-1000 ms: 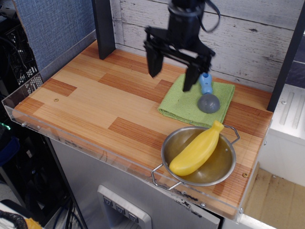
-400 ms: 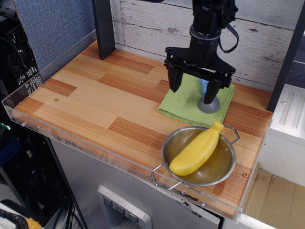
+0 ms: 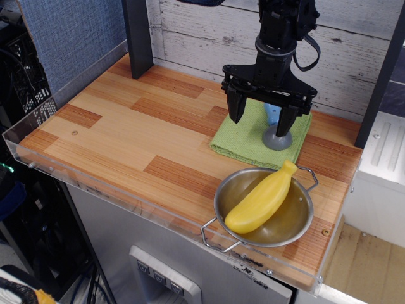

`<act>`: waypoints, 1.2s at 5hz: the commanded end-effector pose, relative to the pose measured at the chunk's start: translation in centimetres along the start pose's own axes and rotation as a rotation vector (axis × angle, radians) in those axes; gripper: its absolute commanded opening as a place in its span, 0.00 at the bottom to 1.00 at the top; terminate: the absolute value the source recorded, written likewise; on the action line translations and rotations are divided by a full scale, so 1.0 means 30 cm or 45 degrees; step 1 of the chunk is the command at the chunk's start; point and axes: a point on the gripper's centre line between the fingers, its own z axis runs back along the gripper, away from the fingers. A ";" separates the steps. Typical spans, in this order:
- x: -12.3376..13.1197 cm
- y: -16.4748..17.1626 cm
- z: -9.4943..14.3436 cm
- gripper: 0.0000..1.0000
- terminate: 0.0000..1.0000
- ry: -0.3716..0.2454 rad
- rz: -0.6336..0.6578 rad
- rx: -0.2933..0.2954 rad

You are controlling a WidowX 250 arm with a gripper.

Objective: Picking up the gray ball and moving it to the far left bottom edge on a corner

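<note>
My gripper needs to take hold of the gray and blue object next, by its middle, between the gray end [image 3: 276,140] and the blue end.
The gray ball [image 3: 276,140] with its short light-blue handle lies on the green cloth [image 3: 248,137] at the back right of the table. My gripper [image 3: 261,118] hangs open just above the cloth, the finger on the right covering a bit of the ball's upper part, the finger on the left over the cloth's left side. The fingers hold nothing. The corner [image 3: 30,144] at the near left of the striped wood tabletop, rimmed by clear acrylic with a small screw mark [image 3: 74,133], is far from the gripper.
A metal bowl [image 3: 297,225] holding a yellow banana [image 3: 261,199] stands at the front right, just in front of the cloth. A dark post [image 3: 137,38] rises at the back left. A white plank wall closes the back.
My gripper has moved right from the table's middle back to over the cloth and dropped lower. The ball, cloth, bowl and banana have not moved.
</note>
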 end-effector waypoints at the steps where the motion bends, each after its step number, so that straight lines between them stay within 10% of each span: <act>1: 0.043 -0.039 0.000 1.00 0.00 -0.050 0.010 0.008; 3: 0.065 -0.070 -0.050 1.00 0.00 -0.030 -0.003 -0.002; 4: 0.066 -0.066 -0.044 0.00 0.00 -0.036 0.009 0.017; 6: 0.057 -0.068 0.044 0.00 0.00 -0.080 0.012 -0.004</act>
